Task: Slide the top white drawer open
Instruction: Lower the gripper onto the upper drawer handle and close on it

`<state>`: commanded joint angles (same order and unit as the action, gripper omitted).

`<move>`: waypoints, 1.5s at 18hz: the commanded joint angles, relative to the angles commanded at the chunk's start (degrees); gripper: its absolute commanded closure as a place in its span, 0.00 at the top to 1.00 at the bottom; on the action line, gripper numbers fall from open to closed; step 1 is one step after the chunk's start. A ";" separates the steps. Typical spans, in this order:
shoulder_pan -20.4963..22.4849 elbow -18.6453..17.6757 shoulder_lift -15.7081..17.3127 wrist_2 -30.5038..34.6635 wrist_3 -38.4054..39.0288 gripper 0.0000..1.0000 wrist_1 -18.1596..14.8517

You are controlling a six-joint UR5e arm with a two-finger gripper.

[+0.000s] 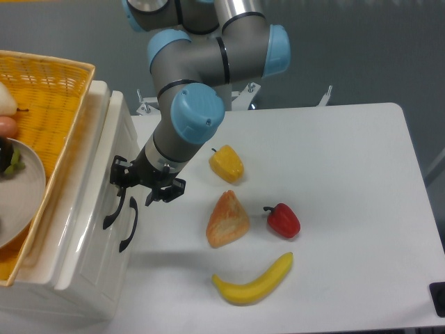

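My gripper grabs the top white drawer's curved black handle [121,195] by its upper end next, to slide the top white drawer open.
The white cabinet stands at the left, its front facing right. The top white drawer [97,182] sits just under the cabinet's top, and its curved black handle [111,212] shows on the front. The lower drawer's matching handle [129,226] is just right of it. Both drawer fronts look flush with the cabinet. My gripper [143,186] hangs right in front of the top drawer, at the far end of its handle. Its black fingers [119,174] are spread apart with nothing between them. I cannot tell whether a finger touches the handle.
A yellow woven basket [66,90] with a plate and fruit lies on top of the cabinet. On the white table [348,160] lie a yellow pepper [227,163], an orange wedge-shaped piece [227,219], a red pepper [283,220] and a banana [254,280].
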<state>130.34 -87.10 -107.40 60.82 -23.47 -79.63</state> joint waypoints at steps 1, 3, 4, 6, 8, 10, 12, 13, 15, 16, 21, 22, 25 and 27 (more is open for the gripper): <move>-0.09 0.00 0.00 0.00 0.00 0.50 0.00; -0.18 0.00 0.09 0.00 0.00 0.46 0.00; -0.18 0.00 0.09 0.00 0.00 0.45 0.00; -0.18 0.00 0.09 0.00 0.00 0.44 0.09; -0.18 0.00 0.17 -0.09 -0.09 0.43 0.09; -0.18 0.00 0.18 -0.09 -0.18 0.43 0.09; -0.18 0.00 0.18 -0.09 -0.18 0.42 0.09; -0.18 0.00 0.09 -0.09 -0.18 0.41 0.09; -0.18 0.00 0.18 -0.09 -0.18 0.40 0.09; -0.18 0.00 0.09 -0.09 -0.26 0.39 0.09; -0.18 0.00 0.18 0.00 -0.26 0.30 0.09; -0.18 0.00 0.18 0.00 -0.35 0.28 0.09; -0.09 0.00 0.26 0.00 -0.62 0.28 0.17; -0.18 0.00 0.26 0.00 -0.62 0.27 0.17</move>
<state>130.17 -87.10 -107.14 60.82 -24.08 -79.45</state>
